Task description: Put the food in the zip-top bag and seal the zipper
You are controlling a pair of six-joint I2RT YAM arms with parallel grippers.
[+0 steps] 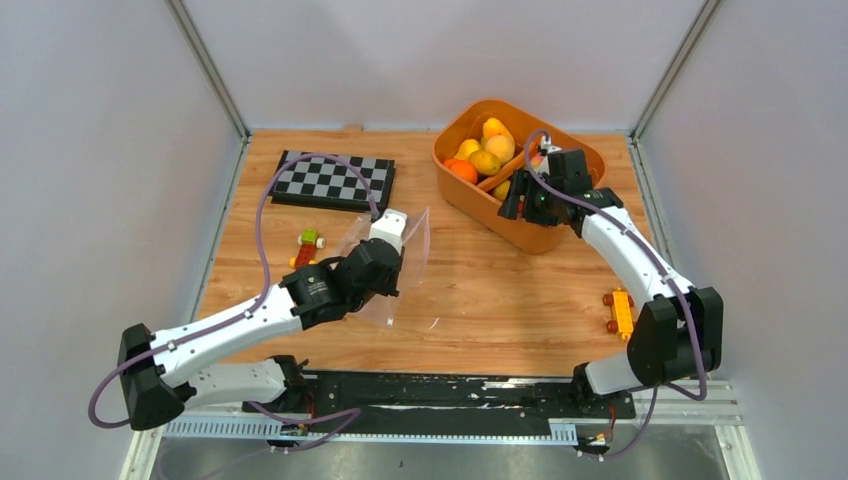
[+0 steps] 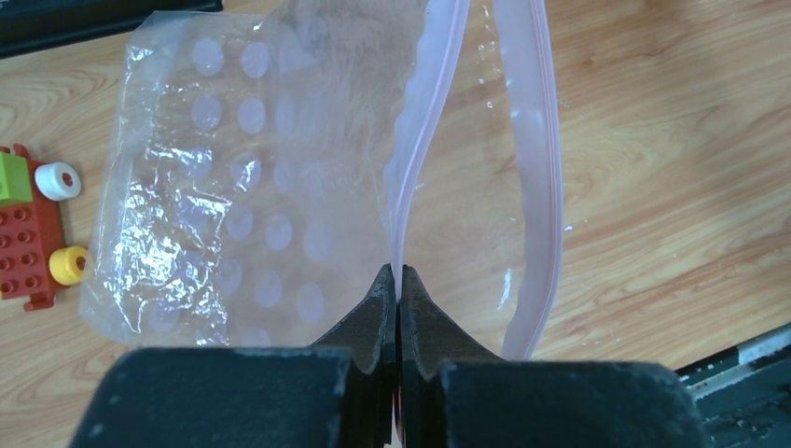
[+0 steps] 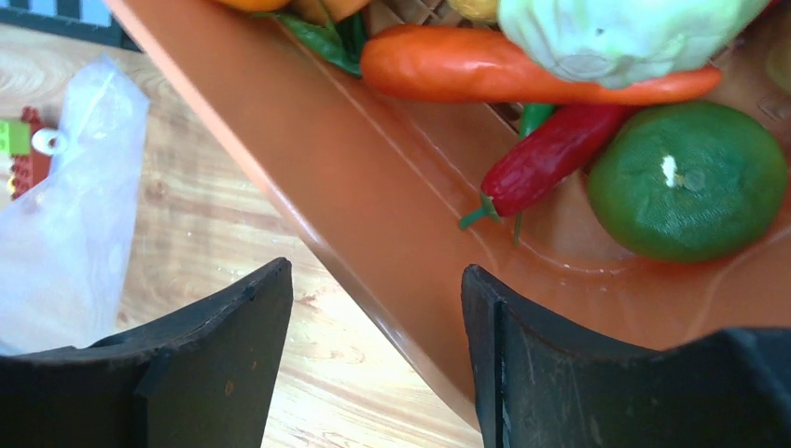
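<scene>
I will use my right gripper to grab the long orange food in the tub by its end farther from the bag. The other end will stay free to go into the bag's opening.
My left gripper (image 1: 383, 262) (image 2: 398, 276) is shut on one lip of the zipper (image 2: 422, 140) and holds the clear zip-top bag (image 1: 414, 256) (image 2: 233, 187) up off the table. The other lip (image 2: 543, 187) bows away, so the mouth gapes. The bag looks empty. The food (image 1: 486, 158) lies in the orange tub (image 1: 540, 236) at the back right. The right wrist view shows a green round fruit (image 3: 686, 182), a red chili (image 3: 550, 154), a carrot (image 3: 504, 70) and a pale cabbage (image 3: 616, 28). My right gripper (image 1: 518, 205) (image 3: 378, 280) is open and empty, its fingers astride the tub's near rim (image 3: 373, 187).
A checkerboard (image 1: 335, 180) lies at the back left. A red-yellow-green wheeled block toy (image 1: 308, 245) (image 2: 33, 224) sits just left of the bag. A yellow wheeled toy (image 1: 621, 310) lies near the right arm. Grey walls enclose the table.
</scene>
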